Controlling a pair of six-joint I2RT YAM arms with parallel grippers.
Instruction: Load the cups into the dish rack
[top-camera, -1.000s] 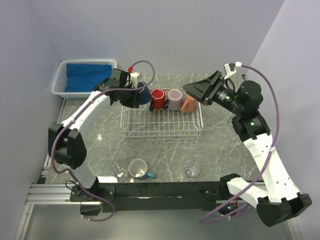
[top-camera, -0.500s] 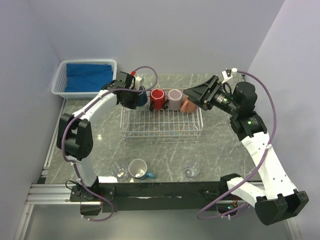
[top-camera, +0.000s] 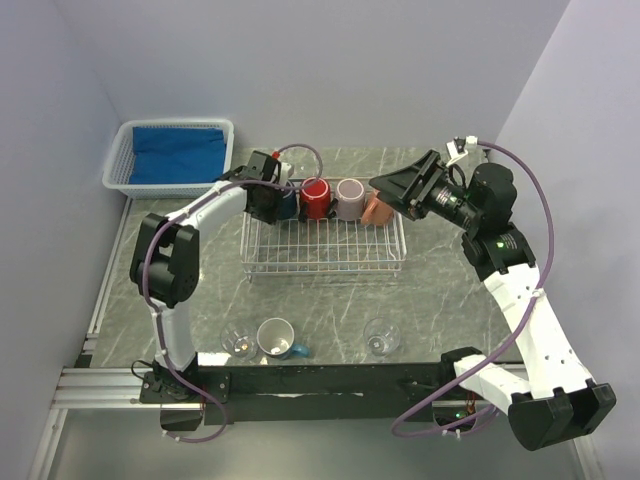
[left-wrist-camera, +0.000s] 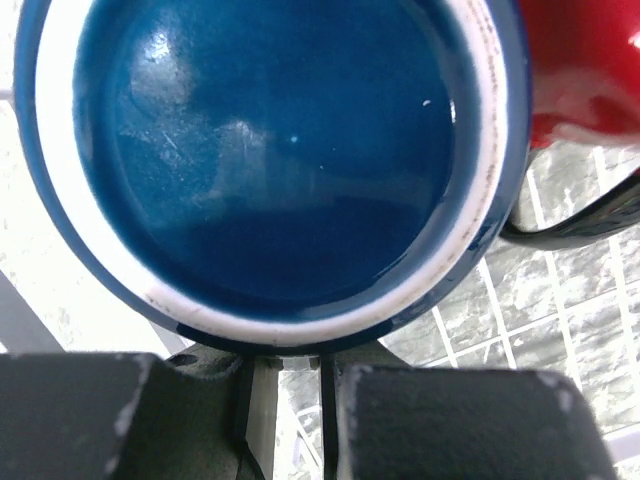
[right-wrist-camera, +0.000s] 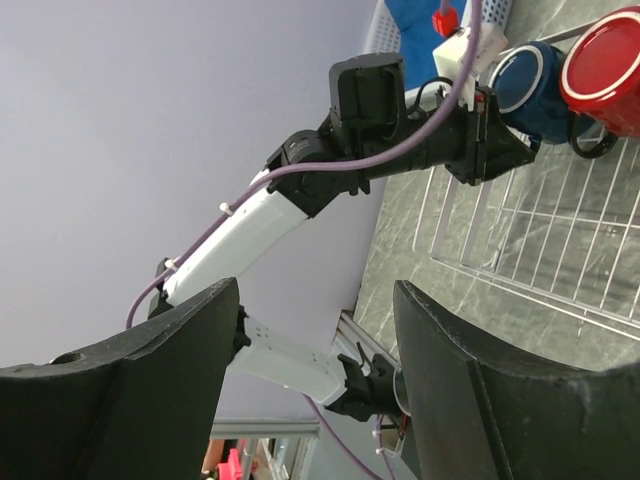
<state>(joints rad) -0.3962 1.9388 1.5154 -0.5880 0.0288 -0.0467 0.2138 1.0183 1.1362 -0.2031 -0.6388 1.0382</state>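
Observation:
I should open my left gripper now. The navy mug (top-camera: 288, 200) (left-wrist-camera: 280, 150) is standing base up inside the rack's wires, so it would stay standing.
The white wire dish rack (top-camera: 323, 255) holds a red mug (top-camera: 315, 198), a mauve mug (top-camera: 349, 198) and a salmon-orange mug (top-camera: 378, 209) along its far side. My left gripper (top-camera: 270, 196) is shut on the handle of the navy mug (top-camera: 288, 200), at the rack's far left corner beside the red mug. The navy mug (left-wrist-camera: 280, 150) fills the left wrist view, its handle between my nearly closed fingers (left-wrist-camera: 470, 420). My right gripper (top-camera: 397, 188) is open and empty above the salmon mug. A white mug with a blue handle (top-camera: 277, 338) and two clear glass cups (top-camera: 238, 345) (top-camera: 381, 337) stand near the front edge.
A white plastic basket (top-camera: 118, 165) with blue cloth sits at the far left, outside the rack. In the right wrist view the left arm (right-wrist-camera: 270, 220) reaches across to the rack (right-wrist-camera: 520, 250). Walls close in on both sides.
My left gripper has carried the navy mug down, into the rack's far left corner next to the red mug. The right gripper has barely shifted.

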